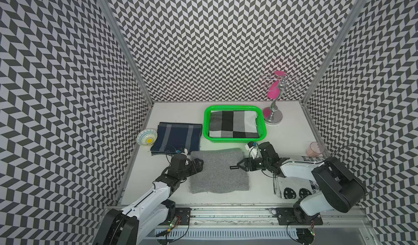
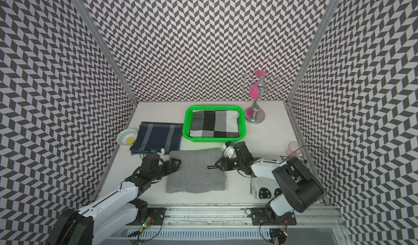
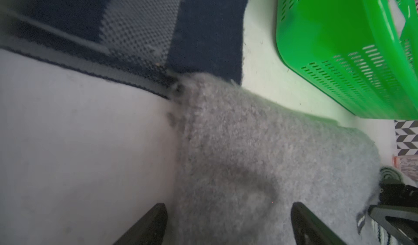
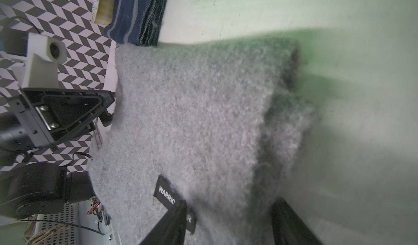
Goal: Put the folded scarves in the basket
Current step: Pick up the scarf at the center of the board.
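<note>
The grey scarf (image 1: 219, 173) should go into the basket still folded, so my left gripper will next grip the scarf by its side edge opposite the label.
A grey fuzzy folded scarf (image 1: 219, 173) (image 2: 196, 173) lies flat at the table's middle, with a small black label (image 1: 234, 167) (image 4: 166, 195) near its right edge. Behind it stands the green basket (image 1: 206, 124) (image 2: 185, 124) (image 3: 328, 40), which holds a black, grey and white checked scarf (image 1: 234, 124). My left gripper (image 1: 200, 164) (image 3: 228, 210) is open at the grey scarf's (image 3: 248, 153) left edge, one finger over bare table, the other over cloth. My right gripper (image 1: 239, 164) (image 4: 228, 205) is open at the right edge of the grey scarf (image 4: 192, 108), one finger across the label.
A navy striped folded scarf (image 1: 177, 137) and a patterned bowl (image 1: 147, 137) sit at the left. A silver stand (image 1: 274, 110) with pink pieces is right of the basket. A pink cup (image 1: 315, 150) stands by the right wall. A black-and-white knit cloth (image 1: 291, 191) lies under the right arm.
</note>
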